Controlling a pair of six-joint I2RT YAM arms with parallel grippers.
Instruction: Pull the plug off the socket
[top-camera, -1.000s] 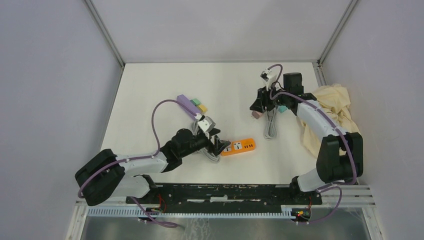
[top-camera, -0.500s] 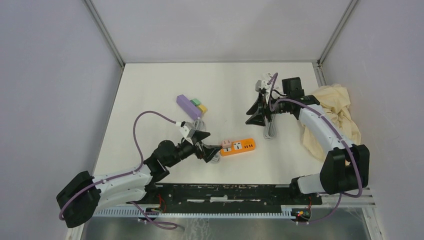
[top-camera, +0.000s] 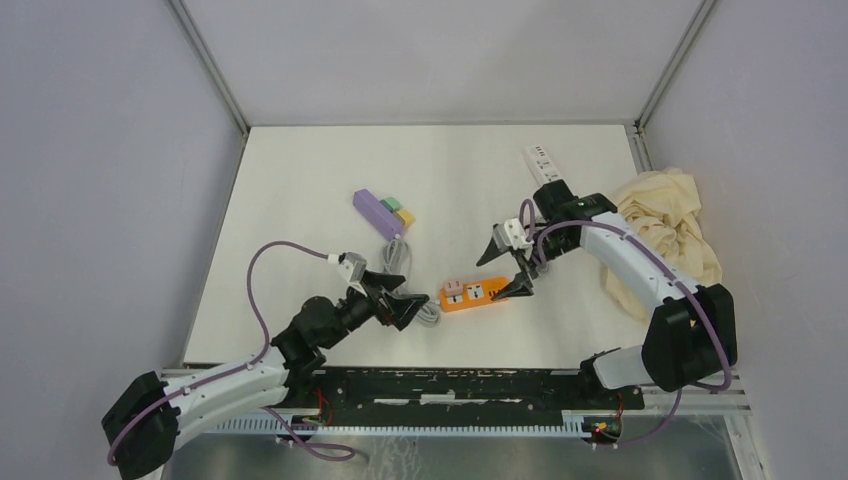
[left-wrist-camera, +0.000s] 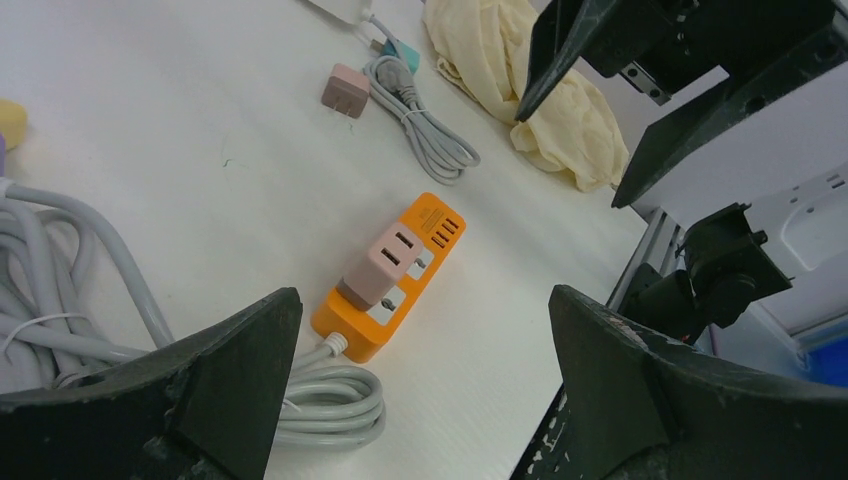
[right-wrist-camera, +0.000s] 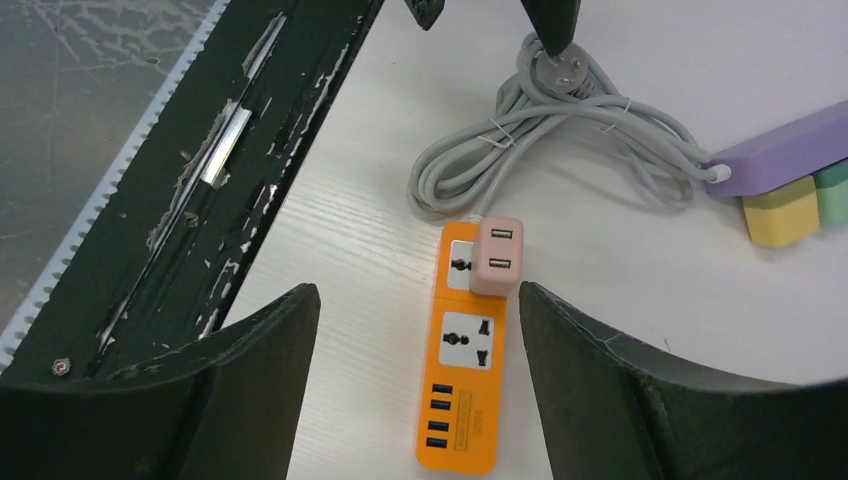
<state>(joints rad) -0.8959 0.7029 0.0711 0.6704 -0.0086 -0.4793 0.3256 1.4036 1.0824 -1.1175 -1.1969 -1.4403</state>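
My right gripper should next pull the plug off the socket, so it needs to grab the long sides of the pink plug (top-camera: 453, 290) and leave the power strip free.
The orange power strip (top-camera: 478, 292) lies near the table's front middle. A pink plug (top-camera: 453, 290) sits in its left-hand socket. My left gripper (top-camera: 405, 308) is open just left of the strip, by its coiled grey cord (top-camera: 428, 316). In the left wrist view the strip (left-wrist-camera: 400, 290) and plug (left-wrist-camera: 380, 262) lie ahead between the open fingers of my left gripper (left-wrist-camera: 422, 300). My right gripper (top-camera: 508, 268) is open above the strip's right end. In the right wrist view my right gripper (right-wrist-camera: 418, 295) frames the strip (right-wrist-camera: 465, 390) and plug (right-wrist-camera: 496, 255).
A purple power strip (top-camera: 378, 212) with yellow and green adapters lies at the middle left. A white strip (top-camera: 540, 160) lies at the back right beside a cream cloth (top-camera: 670, 225). A loose pink adapter (left-wrist-camera: 345, 90) and a bundled grey cable (left-wrist-camera: 425, 125) lie beyond the orange strip.
My left gripper has drawn back to the near left, off the strip. My right gripper has swung forward from the back right to above the strip's right end.
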